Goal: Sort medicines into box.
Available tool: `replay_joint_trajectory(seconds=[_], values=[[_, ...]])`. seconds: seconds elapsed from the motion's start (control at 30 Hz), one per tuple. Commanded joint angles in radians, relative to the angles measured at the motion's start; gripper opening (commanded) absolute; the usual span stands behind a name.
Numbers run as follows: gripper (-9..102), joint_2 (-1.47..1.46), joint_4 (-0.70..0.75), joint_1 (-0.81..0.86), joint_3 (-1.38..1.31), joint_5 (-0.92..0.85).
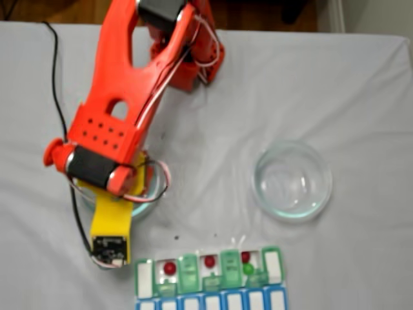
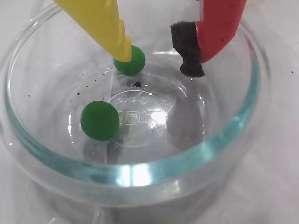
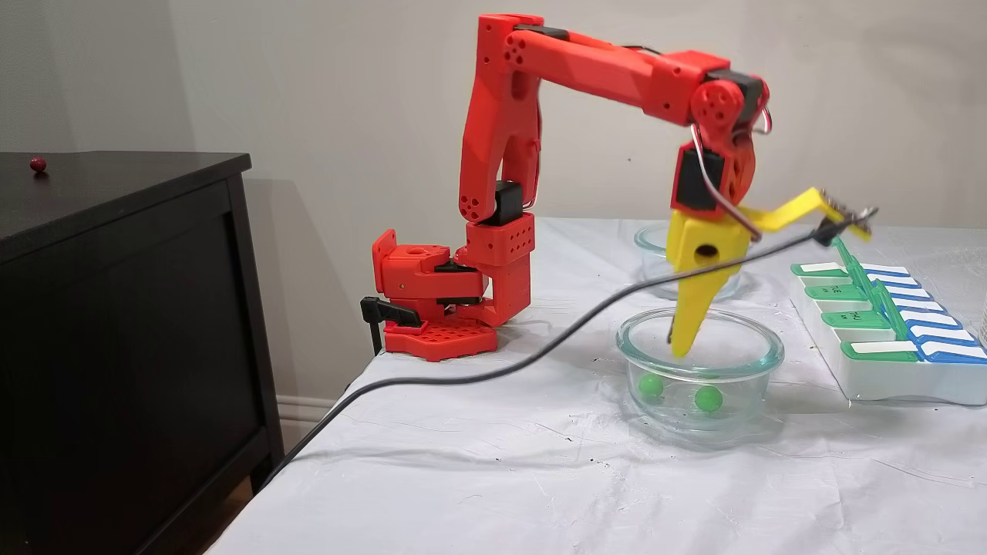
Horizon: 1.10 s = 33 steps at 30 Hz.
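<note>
The gripper should next grab the green medicine ball by its round body, so that the ball can fill an open section of the pill box.
My gripper (image 2: 159, 63) hangs open inside a clear glass dish (image 2: 140, 173), its yellow finger (image 2: 105, 23) on the left and its red finger (image 2: 219, 28) with a black pad on the right. Two green medicines lie in the dish: one (image 2: 130, 60) shows behind the yellow fingertip, the other (image 2: 99, 120) sits apart, nearer the camera. From the side, the gripper (image 3: 678, 343) dips below the dish rim (image 3: 700, 339). The box (image 1: 143, 278) lies at the table's near edge with three green lids up and the rest shut. It holds three red medicines (image 1: 170, 267) (image 1: 209, 261) (image 1: 245, 256) and one green one (image 1: 248, 268).
A second glass dish (image 1: 292, 181) stands to the right in the top-down fixed view. A black cable (image 3: 478, 370) crosses the table past the arm's base (image 3: 439, 308). In the side fixed view a dark cabinet (image 3: 116, 308) with a small red ball (image 3: 37, 163) on it stands at the left.
</note>
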Motion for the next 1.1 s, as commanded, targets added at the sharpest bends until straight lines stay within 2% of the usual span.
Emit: replay_joint_trajectory(seconds=[0.0, 0.13, 0.43, 0.73, 0.87, 1.07], values=[[16, -0.023, 0.067, 0.020, -0.130, -0.035], [16, -0.086, 0.144, 0.034, -0.204, -0.067], [17, -0.117, 0.120, 0.057, -0.199, -0.153], [16, -0.181, 0.207, 0.097, -0.276, -0.264], [12, -0.199, 0.218, 0.094, -0.273, -0.313], [12, -0.201, 0.218, 0.109, -0.279, -0.362]])
